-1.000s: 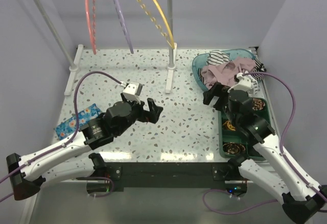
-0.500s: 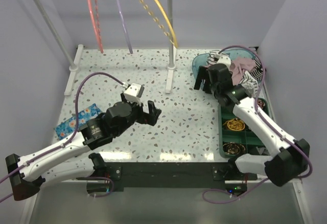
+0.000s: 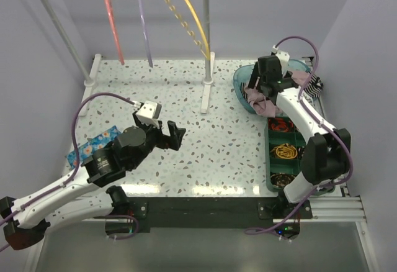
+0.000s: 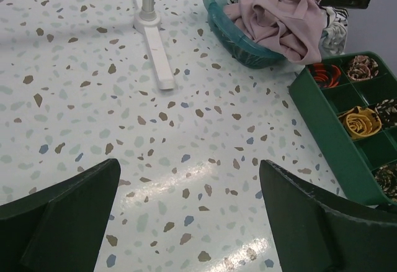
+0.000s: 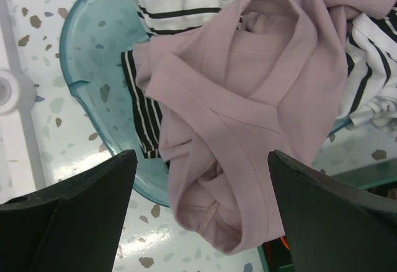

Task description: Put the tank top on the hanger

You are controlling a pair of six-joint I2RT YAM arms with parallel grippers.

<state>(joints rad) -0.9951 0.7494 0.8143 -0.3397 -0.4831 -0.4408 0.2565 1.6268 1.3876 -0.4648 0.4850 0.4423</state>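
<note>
My right gripper lowers before it closes on the tank top's fold, since its fingers stop above the fold in the right wrist view.
The dusty-pink tank top [image 5: 248,98] lies crumpled on a striped garment in the teal basket [image 5: 87,42], with one fold hanging over the basket's near rim. My right gripper [image 5: 201,160] hovers open just above that fold, one finger on each side, neither touching the fabric. From above, the right gripper [image 3: 262,92] stands over the tank top [image 3: 255,101]. My left gripper [image 3: 170,134] is open and empty above the mid-table; its wrist view shows the tank top [image 4: 279,27] far ahead. The coral hanger [image 3: 111,20] hangs at the back left.
A lilac hanger [image 3: 144,23] and a yellow hanger [image 3: 186,14] hang beside the coral one. A white rack post [image 3: 206,92] stands mid-table. A green compartment tray [image 3: 273,160] sits at the right edge, and a blue floral cloth [image 3: 93,145] lies at the left.
My right arm has swung from over the green tray back to the basket and now sits above the tank top. The left arm has drifted slightly left. The hangers have swayed.
</note>
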